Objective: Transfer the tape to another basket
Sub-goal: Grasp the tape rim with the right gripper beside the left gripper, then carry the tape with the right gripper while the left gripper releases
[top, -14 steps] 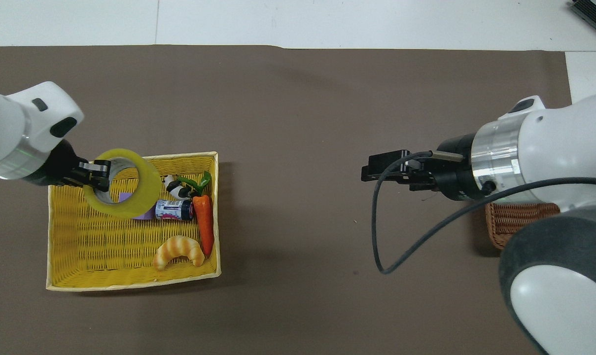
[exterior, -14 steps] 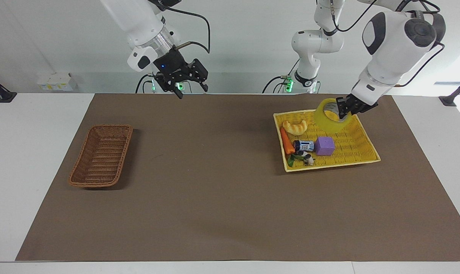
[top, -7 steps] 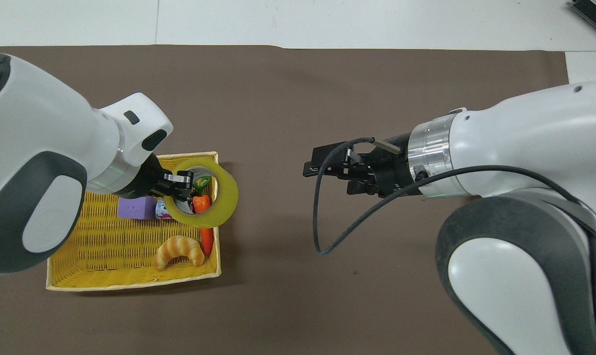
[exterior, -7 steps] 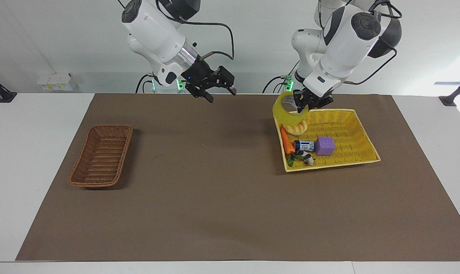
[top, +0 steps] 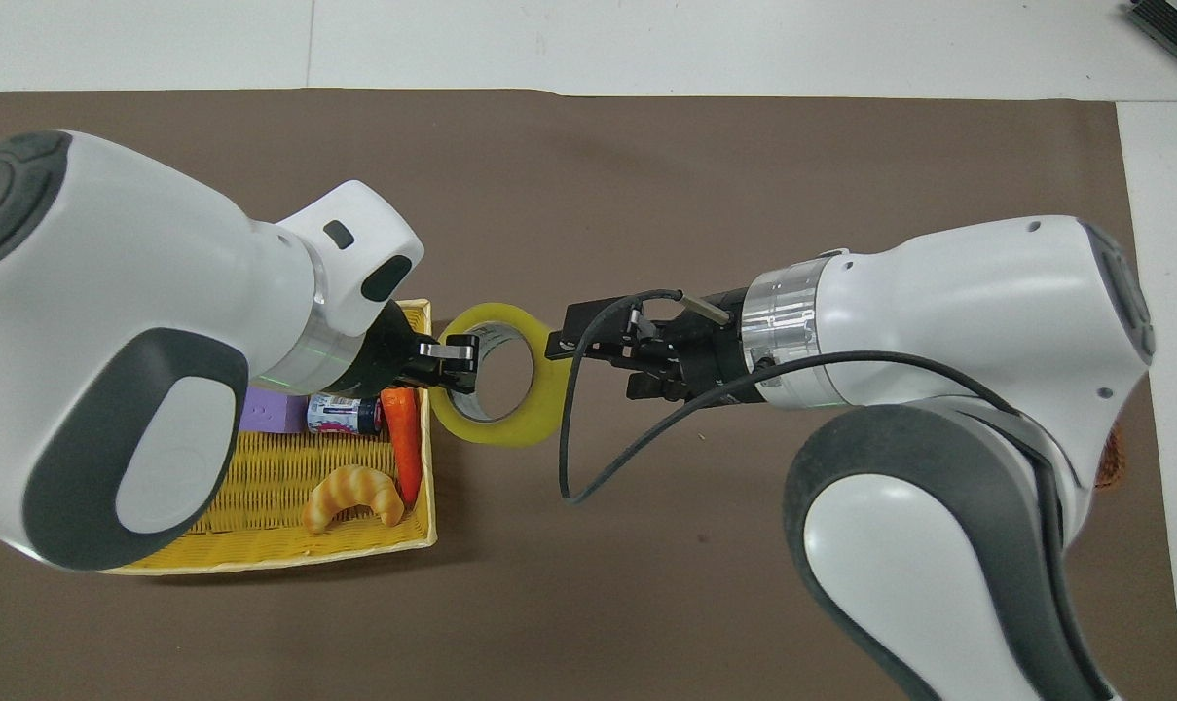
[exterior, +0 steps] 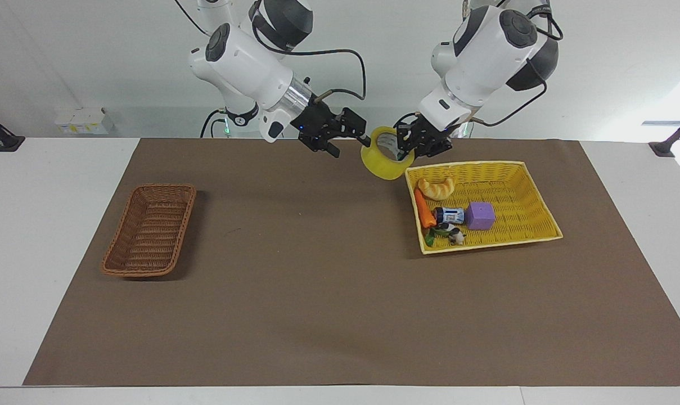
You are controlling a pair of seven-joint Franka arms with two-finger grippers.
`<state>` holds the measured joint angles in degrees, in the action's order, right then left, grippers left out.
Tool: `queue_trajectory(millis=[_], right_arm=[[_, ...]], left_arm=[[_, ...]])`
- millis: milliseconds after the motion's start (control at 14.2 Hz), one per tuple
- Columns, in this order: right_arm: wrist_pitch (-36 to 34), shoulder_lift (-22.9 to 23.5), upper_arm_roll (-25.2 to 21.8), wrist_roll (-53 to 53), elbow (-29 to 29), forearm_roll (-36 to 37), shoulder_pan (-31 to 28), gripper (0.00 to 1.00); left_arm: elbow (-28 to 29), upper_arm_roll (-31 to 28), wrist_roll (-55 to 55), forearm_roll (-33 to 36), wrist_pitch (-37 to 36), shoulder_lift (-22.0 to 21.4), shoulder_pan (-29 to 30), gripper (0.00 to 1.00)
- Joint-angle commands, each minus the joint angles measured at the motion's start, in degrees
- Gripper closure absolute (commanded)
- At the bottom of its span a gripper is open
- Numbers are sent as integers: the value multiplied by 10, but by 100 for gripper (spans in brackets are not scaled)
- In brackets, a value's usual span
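My right gripper grabs the yellow roll by its rim [top: 555, 375] next, to move the tape over to the brown wicker basket [top: 1112, 458].
The tape [exterior: 386, 161] [top: 496, 429], a yellow roll, hangs in the air over the brown mat just outside the yellow tray's corner nearest the robots. My left gripper [exterior: 408, 147] [top: 452, 355] is shut on the tape's rim, one finger inside the core. My right gripper [exterior: 351, 145] [top: 559, 343] stands open at the roll's other edge, its fingertips level with the rim; whether they touch it I cannot tell. The brown wicker basket [exterior: 150, 230] lies empty toward the right arm's end of the table; in the overhead view only a sliver of the basket [top: 1112, 458] shows past the right arm.
The yellow woven tray [exterior: 491, 244] [top: 286, 557] toward the left arm's end holds a croissant [exterior: 436, 188], a carrot [exterior: 424, 209], a small bottle [exterior: 449, 215], a purple cube [exterior: 480, 216] and a panda toy [exterior: 453, 236]. Bare brown mat [exterior: 317, 270] lies between tray and basket.
My left gripper has carried the tape up out of the yellow tray and toward the table's middle. My right gripper has swung in from over the mat to meet the roll.
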<state>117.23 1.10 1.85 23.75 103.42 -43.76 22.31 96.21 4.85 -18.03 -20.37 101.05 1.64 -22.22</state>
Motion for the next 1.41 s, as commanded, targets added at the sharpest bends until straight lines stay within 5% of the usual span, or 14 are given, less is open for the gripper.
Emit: queue_trajectory(millis=[0,635,706,918,1059,1129,1200,1341], right_arm=[[7,-22,-2,-65,35,-50,-6,0],[-9,-31,-6,-107,45,-68,-26,2],[-9,-36,-6,-105,45,-68,-29,14],[-35,-39,-6,-100,40,-67,-51,82],[-36,-38,-6,-93,39,-67,-57,97],[-37,-37,-6,-91,37,-67,-58,100],[-37,-37,-6,-81,36,-66,-57,100],[-37,-36,-6,-78,35,-62,-57,100]], left_arm=[[-5,-8,-27,-11,15,-2,-35,100],[-5,-2,-54,-44,75,1,-49,100],[-5,-2,-54,-47,79,1,-48,100],[-1,-2,-54,-49,83,0,-48,100],[-1,-2,-55,-63,103,1,-48,100],[-1,-2,-59,-63,107,2,-48,90],[-1,-2,-80,-63,106,1,-54,50],[-1,-2,-108,-57,98,-1,-61,0]])
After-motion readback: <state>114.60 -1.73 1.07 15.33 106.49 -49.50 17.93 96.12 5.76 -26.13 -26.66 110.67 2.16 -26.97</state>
